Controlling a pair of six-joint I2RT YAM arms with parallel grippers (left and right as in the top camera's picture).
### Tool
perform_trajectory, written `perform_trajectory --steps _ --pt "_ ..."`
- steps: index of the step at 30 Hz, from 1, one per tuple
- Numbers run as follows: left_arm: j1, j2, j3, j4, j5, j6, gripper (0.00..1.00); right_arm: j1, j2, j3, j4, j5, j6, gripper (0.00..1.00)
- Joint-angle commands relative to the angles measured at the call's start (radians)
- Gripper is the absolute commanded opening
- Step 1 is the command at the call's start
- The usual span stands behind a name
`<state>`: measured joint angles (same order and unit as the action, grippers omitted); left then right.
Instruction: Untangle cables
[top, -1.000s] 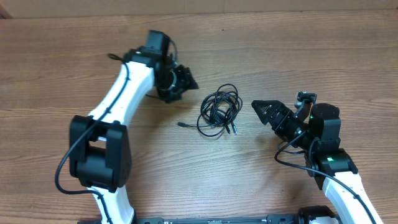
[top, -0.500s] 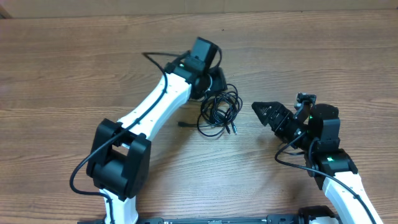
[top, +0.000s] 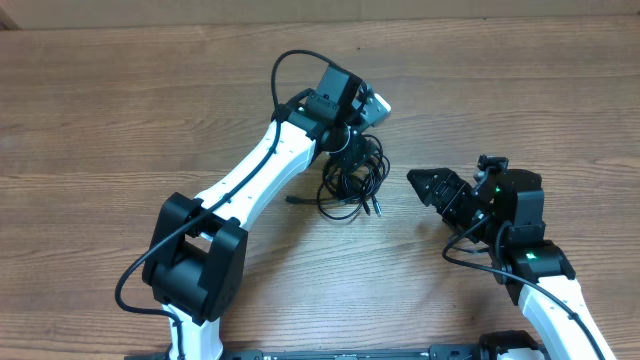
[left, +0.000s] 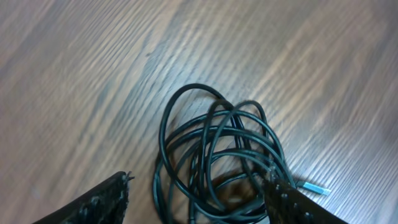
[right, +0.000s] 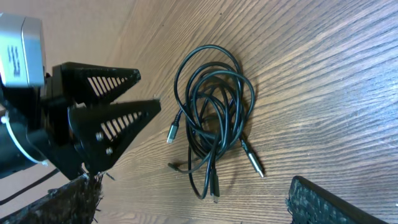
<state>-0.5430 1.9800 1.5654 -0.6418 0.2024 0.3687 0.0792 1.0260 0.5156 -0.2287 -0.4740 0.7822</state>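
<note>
I will next use my left gripper to grab the cables by the coil's far looped edge (top: 373, 143) (left: 188, 94), so the coil's side facing my right gripper stays free to untangle.
The cables (top: 352, 176) lie as one tangled black coil on the wooden table, with a plug end (top: 292, 200) sticking out to the left. My left gripper (top: 346, 148) hangs over the coil's upper edge. In the left wrist view its open fingers (left: 102, 202) straddle the cables (left: 217, 155), and nothing is gripped. A small plug (left: 314, 188) lies just past the right finger. My right gripper (top: 428, 185) stands open to the right of the coil, apart from it. The right wrist view shows the cables (right: 214, 118), several plugs and the left gripper (right: 149, 90) beside them.
The bare wooden table (top: 120, 110) stretches around the coil. The left arm (top: 250, 180) crosses diagonally from the front left. The right arm's base (top: 530, 260) sits at the front right, with a thicker black wire (top: 470, 262) looping beside it.
My left arm has swung right, from well left of the coil to right over its upper edge. The right gripper has hardly moved.
</note>
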Motion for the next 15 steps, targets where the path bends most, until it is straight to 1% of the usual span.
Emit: perform_trajectory --steps 1,4,6,9,10,11,13,15 --pt "-0.003 0.004 0.014 0.001 0.035 0.255 0.7 -0.003 0.0 -0.003 0.002 0.014 -0.006 0.95" --pt "-0.003 0.027 0.014 0.004 0.035 0.261 0.73 -0.003 0.0 -0.003 0.002 0.014 -0.006 0.95" --pt "-0.004 0.046 0.014 0.009 0.035 0.26 0.78 -0.003 0.0 -0.003 0.002 0.014 -0.006 0.95" --pt "-0.006 0.077 0.014 0.03 0.035 0.26 0.83 -0.003 0.0 -0.003 0.002 0.014 -0.006 0.95" --pt "-0.007 0.087 0.014 0.04 0.035 0.26 0.86 -0.003 0.0 -0.003 0.002 0.014 -0.006 0.95" --pt "-0.008 0.095 0.014 0.053 0.035 0.26 0.93 -0.003 0.0 -0.003 0.002 0.014 -0.006 0.95" --pt "-0.009 0.111 0.014 0.075 0.034 0.26 1.0 -0.003 0.0 -0.003 0.002 0.014 -0.006 0.95" --pt "-0.009 0.126 0.014 0.097 0.034 0.255 1.0 -0.003 0.0 -0.003 0.002 0.014 -0.006 0.95"
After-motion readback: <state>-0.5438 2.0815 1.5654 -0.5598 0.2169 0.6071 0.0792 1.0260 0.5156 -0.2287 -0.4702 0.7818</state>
